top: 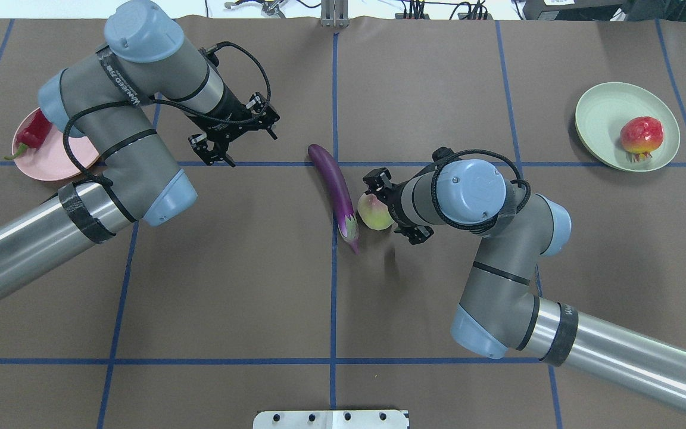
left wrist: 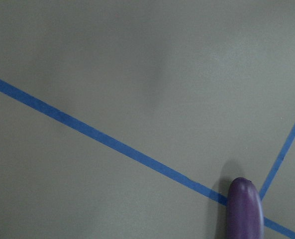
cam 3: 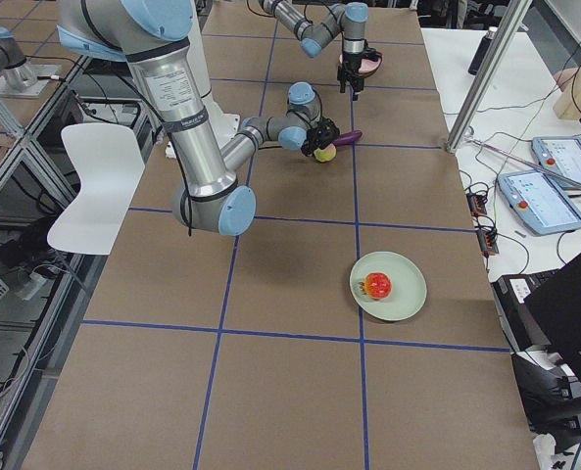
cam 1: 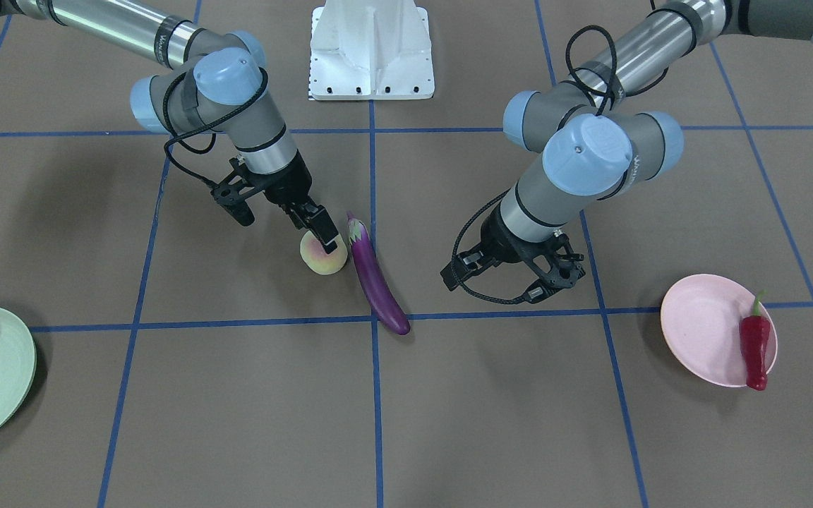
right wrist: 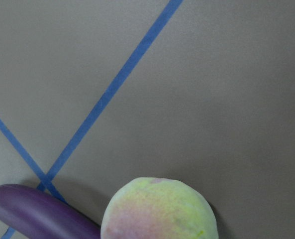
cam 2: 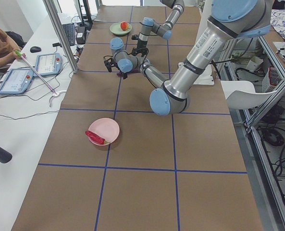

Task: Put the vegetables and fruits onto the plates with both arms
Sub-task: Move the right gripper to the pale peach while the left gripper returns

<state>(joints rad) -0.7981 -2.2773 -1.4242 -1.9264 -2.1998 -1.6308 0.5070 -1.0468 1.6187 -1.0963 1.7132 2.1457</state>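
Observation:
The right gripper grabs the peach by its round body [cam 1: 319,258] next, to place the peach onto the mint green plate.
The peach [cam 1: 318,262] lies on the table, touching the cap end of the purple eggplant [cam 1: 377,282]. My right gripper [cam 1: 325,243] is down over the peach [top: 374,215] with its jaws open; only one finger shows against it. The right wrist view shows the peach [right wrist: 159,211] and the eggplant [right wrist: 33,214], but no fingers. My left gripper [top: 236,140] is open and empty, hovering left of the eggplant's tip [left wrist: 244,209]. The red chili [cam 1: 756,346] lies on the rim of the pink plate [cam 1: 703,328]. The red-orange fruit [top: 641,136] sits on the mint green plate [top: 602,116].
The white base block [cam 1: 371,49] stands at the robot's side of the table. Blue tape lines grid the brown table. The pink plate [top: 57,158] is partly hidden under my left arm in the overhead view. Tablets and cables lie beyond the far table edge in the side views.

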